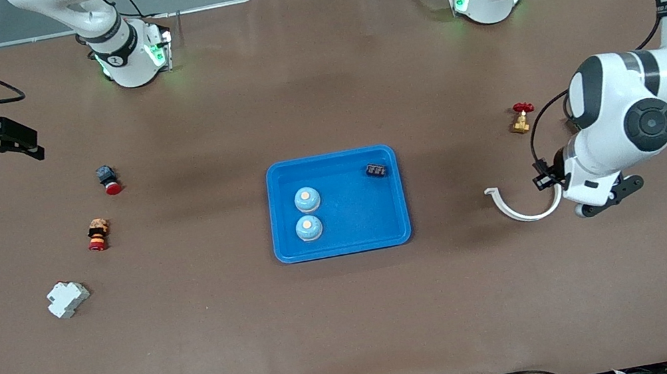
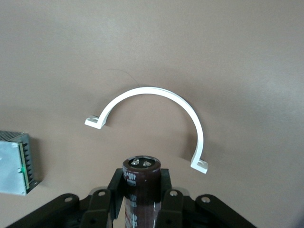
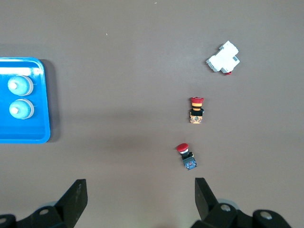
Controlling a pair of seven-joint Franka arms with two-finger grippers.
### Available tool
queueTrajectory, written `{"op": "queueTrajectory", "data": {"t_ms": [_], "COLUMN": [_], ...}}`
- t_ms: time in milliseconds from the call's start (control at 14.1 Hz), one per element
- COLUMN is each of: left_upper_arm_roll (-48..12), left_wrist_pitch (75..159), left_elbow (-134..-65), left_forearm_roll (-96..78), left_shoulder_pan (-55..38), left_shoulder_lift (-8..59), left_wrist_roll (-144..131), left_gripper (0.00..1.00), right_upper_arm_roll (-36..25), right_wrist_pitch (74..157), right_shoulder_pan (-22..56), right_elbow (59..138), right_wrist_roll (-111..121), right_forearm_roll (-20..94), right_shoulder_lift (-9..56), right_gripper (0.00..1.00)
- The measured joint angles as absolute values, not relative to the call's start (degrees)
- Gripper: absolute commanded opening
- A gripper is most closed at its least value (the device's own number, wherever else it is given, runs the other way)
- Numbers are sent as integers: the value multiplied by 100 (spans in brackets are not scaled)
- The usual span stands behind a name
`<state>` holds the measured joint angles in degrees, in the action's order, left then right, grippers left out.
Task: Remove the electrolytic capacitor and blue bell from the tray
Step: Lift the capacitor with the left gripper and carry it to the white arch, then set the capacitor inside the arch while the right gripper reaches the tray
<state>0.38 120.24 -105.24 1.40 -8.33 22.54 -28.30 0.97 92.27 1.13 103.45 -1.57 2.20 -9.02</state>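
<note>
I need to lower the held capacitor [image 2: 141, 190] about 12 cm with my left gripper to the spot inside the white clamp [image 2: 149, 126] before I open, because the capacitor still hangs above the table, short of that spot.
A dark brown capacitor [image 2: 141, 183] with two metal terminals on top stands upright between the fingers of my left gripper [image 2: 141, 190]. That left gripper [image 1: 545, 177] is shut on it and hangs low by the white half-ring clamp, toward the left arm's end of the table. Two pale blue bells [image 1: 307, 199] [image 1: 309, 227] sit side by side in the blue tray [image 1: 329, 158] at the table's middle. My right gripper [image 1: 20, 142] is open and holds nothing, up over the right arm's end of the table. In the right wrist view its fingers [image 3: 78, 194] stand wide apart over bare table.
A white half-ring clamp [image 1: 523, 209] lies beside the left gripper, with a red-handled brass valve [image 1: 521, 117] farther back. A small black part [image 1: 376, 170] is in the tray. A red push button [image 1: 108, 179], a red-and-yellow button [image 1: 98, 234] and a white breaker [image 1: 67, 298] lie toward the right arm's end.
</note>
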Motion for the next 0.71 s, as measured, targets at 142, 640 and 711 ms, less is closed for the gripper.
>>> {"op": "queueTrajectory", "data": {"t_ms": [142,640,711], "left_upper_arm_roll": [38,30,30], "left_wrist_pitch": [12249,12693,12763], "left_elbow": [-10680,-10721,-10721], "left_forearm_roll": [145,278,279], "left_shoulder_pan": [-833,-875,-874], "left_shoulder_lift": [2372,3009,3059], "left_wrist_roll": [-2830,-2829,-2829], "left_gripper": [0,0,0], "right_upper_arm_roll": [99,108,112], "right_wrist_pitch": [9277,10015,10166], "right_shoulder_pan": [177,577,708], "right_elbow": [10428,11283,11477], "right_wrist_roll": [-223,-1171,-1485], "right_forearm_roll": [220,226,228], "right_shoulder_lift": [-941,-1205,-1249], "right_gripper": [100,100,100]}}
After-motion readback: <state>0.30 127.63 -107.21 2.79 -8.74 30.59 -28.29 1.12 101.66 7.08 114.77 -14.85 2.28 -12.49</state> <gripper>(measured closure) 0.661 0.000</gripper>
